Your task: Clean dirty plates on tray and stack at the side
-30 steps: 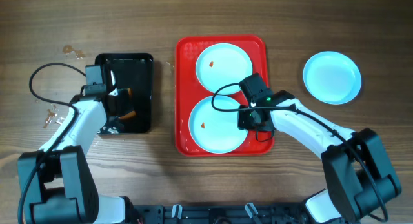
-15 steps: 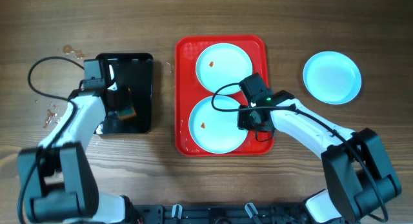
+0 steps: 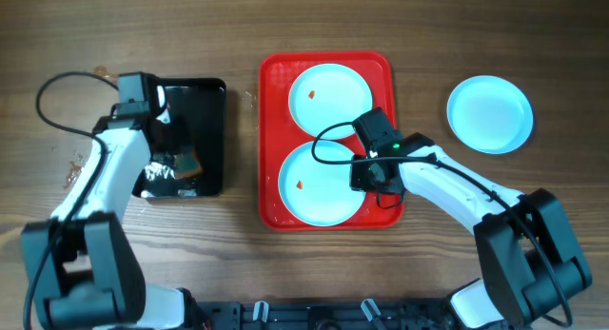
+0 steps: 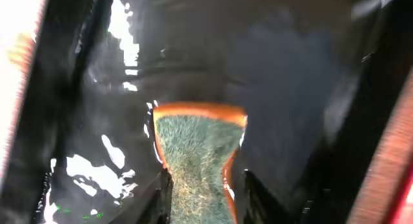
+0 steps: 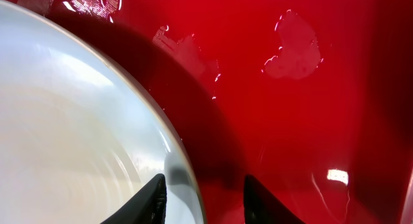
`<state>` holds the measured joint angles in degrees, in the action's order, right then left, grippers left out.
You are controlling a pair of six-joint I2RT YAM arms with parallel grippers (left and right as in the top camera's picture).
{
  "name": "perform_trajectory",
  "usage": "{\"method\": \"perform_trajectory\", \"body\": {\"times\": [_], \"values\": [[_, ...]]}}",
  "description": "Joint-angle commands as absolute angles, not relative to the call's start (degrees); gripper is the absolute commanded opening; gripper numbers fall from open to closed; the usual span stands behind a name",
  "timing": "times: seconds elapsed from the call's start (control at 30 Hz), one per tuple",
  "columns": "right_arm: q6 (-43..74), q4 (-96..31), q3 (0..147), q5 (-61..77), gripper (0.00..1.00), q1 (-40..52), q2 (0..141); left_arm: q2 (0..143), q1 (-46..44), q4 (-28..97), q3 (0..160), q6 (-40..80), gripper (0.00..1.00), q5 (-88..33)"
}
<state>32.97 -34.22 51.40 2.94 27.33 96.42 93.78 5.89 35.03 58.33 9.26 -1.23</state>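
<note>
The left gripper grabs the sponge's narrow middle next, which leaves the sponge's wide orange-edged end free for cleaning.
The red tray (image 3: 271,73) holds two pale-blue plates. The far plate (image 3: 333,106) and the near plate (image 3: 319,202) each carry a small orange spot. A third plate (image 3: 489,113) lies on the table to the right. My right gripper (image 3: 362,178) (image 5: 203,185) is open and straddles the near plate's (image 5: 71,121) right rim, one finger over the plate, the other over the wet tray floor (image 5: 290,108). My left gripper (image 3: 171,154) (image 4: 206,185) hangs over the black tray (image 3: 205,92), its fingers opening above a green-and-orange sponge (image 3: 187,165) (image 4: 193,146).
The black tray holds shiny water and stands left of the red tray. Small spills and crumbs (image 3: 105,76) mark the table at the far left. A black cable (image 3: 57,87) loops off the left arm. Bare wood lies between the red tray and the third plate.
My left arm has swung toward the far-left corner of the black tray, and its jaws have widened round the sponge. The right arm and the plates have not moved.
</note>
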Motion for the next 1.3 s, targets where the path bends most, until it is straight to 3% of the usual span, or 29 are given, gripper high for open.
{"method": "perform_trajectory", "body": {"times": [0.0, 0.2, 0.3, 0.33, 0.37, 0.67, 1.27], "values": [[33.0, -34.1, 51.1, 3.0, 0.39, 27.4, 96.7, 93.8, 5.7, 36.0, 57.9, 9.2, 0.40, -1.9], [33.0, -34.1, 51.1, 3.0, 0.40, 27.4, 96.7, 99.6, 5.7, 32.8, 55.4, 9.2, 0.37, -1.7], [33.0, -34.1, 51.1, 3.0, 0.39, 27.4, 96.7, 101.6, 5.7, 31.1, 55.4, 9.2, 0.21, -1.7], [33.0, -34.1, 51.1, 3.0, 0.39, 27.4, 96.7, 101.8, 5.7, 30.8, 55.4, 9.2, 0.08, -1.7], [33.0, -34.1, 51.1, 3.0, 0.40, 27.4, 96.7, 101.8, 5.7, 30.5, 55.4, 9.2, 0.04, -1.7], [33.0, -34.1, 51.1, 3.0, 0.40, 27.4, 96.7, 94.1, 5.7, 44.0, 66.5, 9.4, 0.04, -3.2], [33.0, -34.1, 51.1, 3.0, 0.40, 27.4, 96.7, 95.4, 3.9, 43.1, 65.7, 7.6, 0.04, -3.0]]}}
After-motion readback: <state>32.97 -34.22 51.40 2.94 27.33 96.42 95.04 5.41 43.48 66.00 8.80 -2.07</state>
